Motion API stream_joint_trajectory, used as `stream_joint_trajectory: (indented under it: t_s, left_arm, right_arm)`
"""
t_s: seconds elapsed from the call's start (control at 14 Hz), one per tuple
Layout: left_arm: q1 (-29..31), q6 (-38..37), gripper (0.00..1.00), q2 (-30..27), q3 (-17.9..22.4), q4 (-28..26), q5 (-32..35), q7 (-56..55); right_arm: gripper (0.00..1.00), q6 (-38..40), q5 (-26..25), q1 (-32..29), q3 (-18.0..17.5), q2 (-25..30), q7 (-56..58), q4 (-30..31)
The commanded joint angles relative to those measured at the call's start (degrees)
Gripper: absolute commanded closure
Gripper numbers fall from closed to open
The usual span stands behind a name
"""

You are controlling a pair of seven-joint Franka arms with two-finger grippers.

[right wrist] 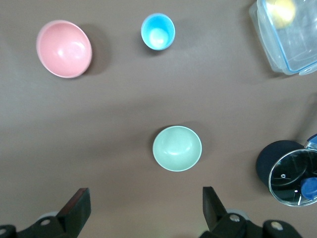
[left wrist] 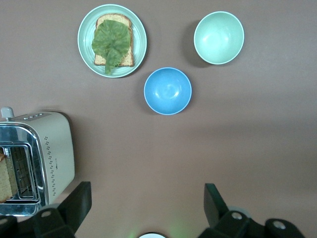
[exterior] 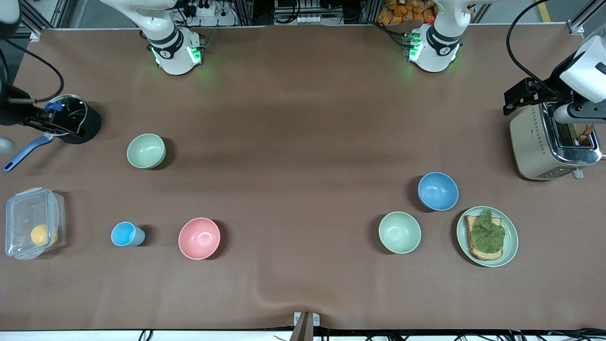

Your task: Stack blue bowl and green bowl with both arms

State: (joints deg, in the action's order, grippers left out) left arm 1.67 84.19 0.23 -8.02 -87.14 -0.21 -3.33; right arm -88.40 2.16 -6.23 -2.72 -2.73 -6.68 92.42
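My right gripper should next grab the green bowl by its rim (exterior: 146,134), so it can bring the green bowl under the blue bowl (exterior: 438,191) for stacking.
The blue bowl (exterior: 438,191) stands upright toward the left arm's end of the table and also shows in the left wrist view (left wrist: 167,90). A green bowl (exterior: 399,232) (left wrist: 219,37) stands beside it, nearer the front camera and apart from it. A second green bowl (exterior: 146,150) (right wrist: 177,148) stands toward the right arm's end. My left gripper (exterior: 513,97) (left wrist: 146,208) is open and empty, high up beside the toaster. My right gripper (exterior: 57,124) (right wrist: 143,210) is open and empty, high over the black pot.
A toaster (exterior: 554,139) and a pale-green plate (exterior: 511,246) with toast and lettuce sit at the left arm's end. A pink bowl (exterior: 199,238), a light-blue cup (exterior: 127,234), a clear container (exterior: 33,228) with a lemon and a lidded black pot (exterior: 87,124) sit at the right arm's end.
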Motion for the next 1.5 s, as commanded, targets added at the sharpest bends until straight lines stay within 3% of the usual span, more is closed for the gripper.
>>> stream_joint_trajectory:
  t_s: [0.0, 0.14, 0.43, 0.93, 1.43]
  left_arm:
    - [0.52, 0.01, 0.00, 3.01, -0.24, 0.74, -0.32, -0.10]
    - [0.79, 2.37, 0.00, 7.04, -0.24, 0.65, -0.14, -0.01]
    - [1.58, 7.47, 0.00, 15.92, -0.24, 0.13, 2.31, -0.01]
    - [3.78, 17.39, 0.00, 31.65, -0.24, -0.66, 5.75, -0.18]
    - [3.87, 23.12, 0.00, 35.00, -0.15, -6.73, 5.75, -1.94]
  right_arm:
    - [0.00, -6.40, -0.75, -2.20, -0.44, 1.67, 4.55, 8.71]
    - [0.00, -11.59, -0.66, -3.34, -0.44, 2.64, 5.27, 14.95]
    - [0.00, -16.17, -0.58, -3.35, -0.53, 2.47, 5.97, 21.37]
    - [0.00, -34.08, 0.22, -7.38, -0.44, 2.30, 11.60, 38.07]
    - [0.05, -50.00, 0.22, -8.26, -0.35, -1.48, 12.47, 47.84]
